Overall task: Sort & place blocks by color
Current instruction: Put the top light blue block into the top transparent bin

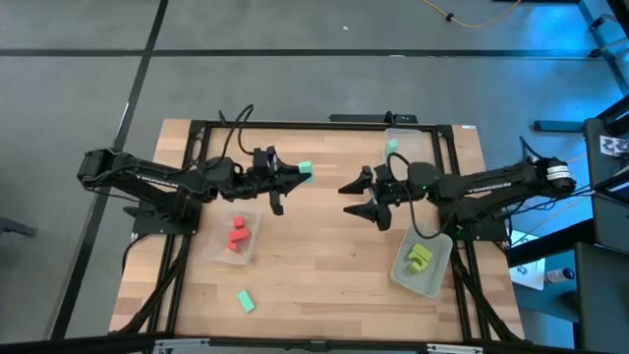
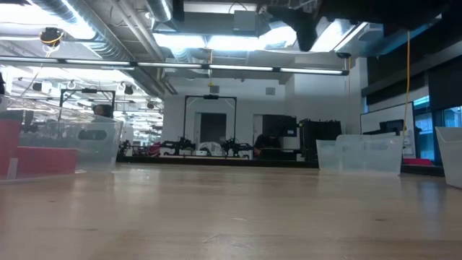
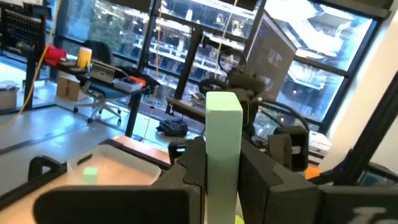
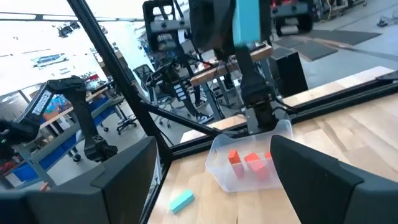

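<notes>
I will sort the mint block into the far tray (image 1: pixel 405 147), so I will reach it over the table's middle with my right gripper and grab it by its exposed end (image 1: pixel 307 169).
My left gripper (image 1: pixel 295 175) hangs over the table's middle, shut on a mint block (image 1: pixel 305 170). In the left wrist view that block (image 3: pixel 222 124) stands tall between the fingers. My right gripper (image 1: pixel 346 198) faces it from the right, open, with nothing between its fingers. A second mint block (image 1: pixel 245 300) lies flat on the wood near the front left. Red blocks (image 1: pixel 236 236) lie in a clear tray on the left. Yellow-green blocks (image 1: pixel 420 258) lie in a tray on the right, and one mint block (image 1: pixel 392 146) lies in the far tray. My left gripper pinches the mint block's lower part (image 3: pixel 221 163) between its two fingers. The fingers reach out about level from the table's left. The block sticks out past the fingertips and is lifted clear of the table.
Two clear trays and one grey tray stand on the wood: the red-block tray (image 1: pixel 218 248) and the far tray (image 1: pixel 411 140) are clear, and the yellow-green tray (image 1: pixel 437 280) is grey. A black frame (image 1: pixel 324 125) borders the table. Bare wood lies between the trays.
</notes>
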Robot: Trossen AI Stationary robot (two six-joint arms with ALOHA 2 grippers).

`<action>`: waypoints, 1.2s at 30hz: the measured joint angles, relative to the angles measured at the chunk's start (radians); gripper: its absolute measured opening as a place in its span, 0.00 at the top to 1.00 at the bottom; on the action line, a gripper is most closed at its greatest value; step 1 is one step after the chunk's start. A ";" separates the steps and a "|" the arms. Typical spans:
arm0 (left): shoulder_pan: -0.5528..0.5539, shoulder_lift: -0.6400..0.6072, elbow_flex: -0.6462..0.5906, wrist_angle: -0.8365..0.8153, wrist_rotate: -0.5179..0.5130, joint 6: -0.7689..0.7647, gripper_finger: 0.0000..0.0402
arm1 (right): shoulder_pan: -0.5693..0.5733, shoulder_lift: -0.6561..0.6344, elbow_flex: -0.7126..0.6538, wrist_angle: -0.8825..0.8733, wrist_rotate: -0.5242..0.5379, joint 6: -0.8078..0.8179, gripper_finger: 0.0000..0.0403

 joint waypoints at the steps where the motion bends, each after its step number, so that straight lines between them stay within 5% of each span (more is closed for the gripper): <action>1: -0.007 0.013 0.001 0.003 -0.003 -0.001 0.89 | 0.007 0.021 0.001 0.027 0.010 -0.003 0.21; 15: -0.051 0.177 -0.001 0.095 0.007 -0.050 0.89 | 0.017 0.199 0.129 0.040 0.037 -0.022 0.23; 29: -0.051 0.214 -0.001 0.114 0.022 -0.046 0.89 | 0.018 0.200 0.129 0.039 0.052 0.000 0.61; 36: -0.046 0.215 -0.001 0.147 0.001 -0.022 0.89 | 0.017 0.200 0.130 0.030 0.061 0.000 0.72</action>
